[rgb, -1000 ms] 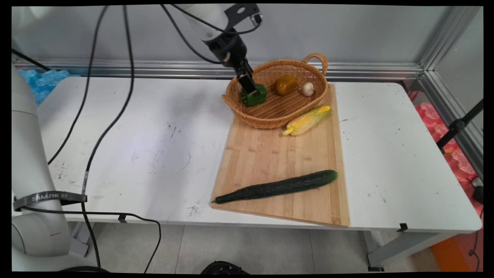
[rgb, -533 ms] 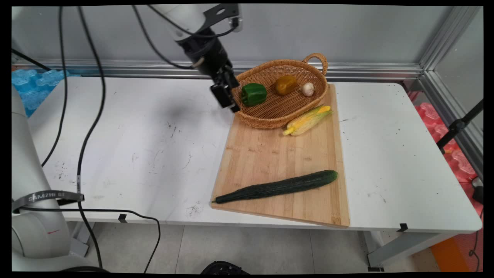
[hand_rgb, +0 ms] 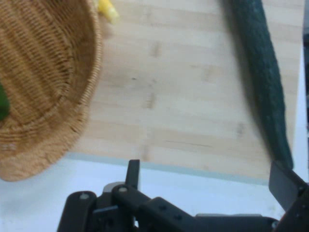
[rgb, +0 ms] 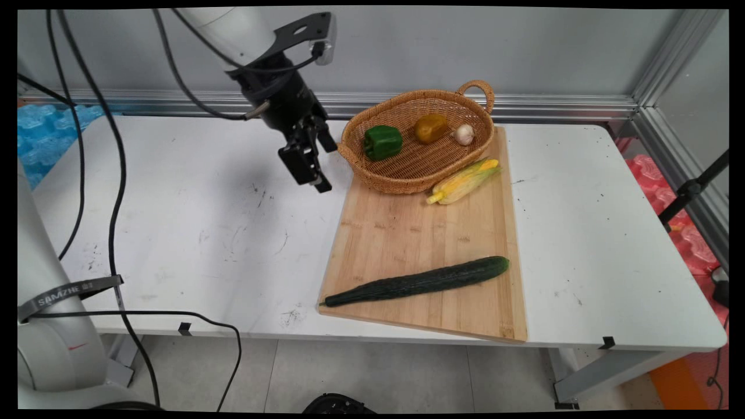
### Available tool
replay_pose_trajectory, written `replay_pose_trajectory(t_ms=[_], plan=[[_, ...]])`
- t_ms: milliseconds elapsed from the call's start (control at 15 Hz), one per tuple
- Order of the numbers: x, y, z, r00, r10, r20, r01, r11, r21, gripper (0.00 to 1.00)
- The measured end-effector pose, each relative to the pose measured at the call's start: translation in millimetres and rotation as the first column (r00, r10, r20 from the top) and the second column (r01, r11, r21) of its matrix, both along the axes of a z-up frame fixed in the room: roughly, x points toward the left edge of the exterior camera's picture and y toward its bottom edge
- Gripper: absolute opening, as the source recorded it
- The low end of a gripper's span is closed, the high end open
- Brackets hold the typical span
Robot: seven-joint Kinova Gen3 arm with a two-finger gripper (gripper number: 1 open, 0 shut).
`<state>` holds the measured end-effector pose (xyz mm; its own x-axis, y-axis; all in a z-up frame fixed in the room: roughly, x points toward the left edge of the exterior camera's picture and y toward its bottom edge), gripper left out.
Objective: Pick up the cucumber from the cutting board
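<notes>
Next, my gripper should pick up the long cucumber by the middle of its body (rgb: 423,281) to put it in the wicker basket (rgb: 414,178).
My gripper (rgb: 326,167) hangs open and empty above the white table (rgb: 204,221), just left of the wicker basket (rgb: 414,178). Inside the basket lie a green pepper (rgb: 382,142), a yellow-orange pepper (rgb: 430,128) and a garlic bulb (rgb: 464,134). In the hand view the gripper (hand_rgb: 210,179) has its fingers wide apart. That view looks over the basket's rim (hand_rgb: 89,72), the wooden cutting board (hand_rgb: 169,96) and the cucumber (hand_rgb: 263,82).
The cutting board (rgb: 407,233) lies right of centre with the basket on its far end. A corn cob (rgb: 464,180) rests beside the basket, and a long cucumber (rgb: 419,281) lies across the near end. Black cables (rgb: 116,174) hang at the left.
The gripper let go of the green pepper, which stays in the basket. It then drew back out of the basket, leftward and towards the near side.
</notes>
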<state>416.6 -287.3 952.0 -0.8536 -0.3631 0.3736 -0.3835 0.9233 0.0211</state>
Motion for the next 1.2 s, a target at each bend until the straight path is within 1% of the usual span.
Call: replay_pose_trajectory(t_ms=[333, 600, 867, 1200], plan=[[-19, 31, -15, 0.999, 0.032, 0.0, -0.032, 0.999, 0.026, 1.0], [-56, 50, -43, 0.998, 0.059, -0.008, -0.058, 0.997, 0.044, 1.0], [-98, 55, -77, 0.996, 0.089, -0.012, -0.089, 0.995, 0.044, 1.0], [-145, 50, -117, 0.992, 0.124, -0.005, -0.124, 0.992, 0.029, 1.0]])
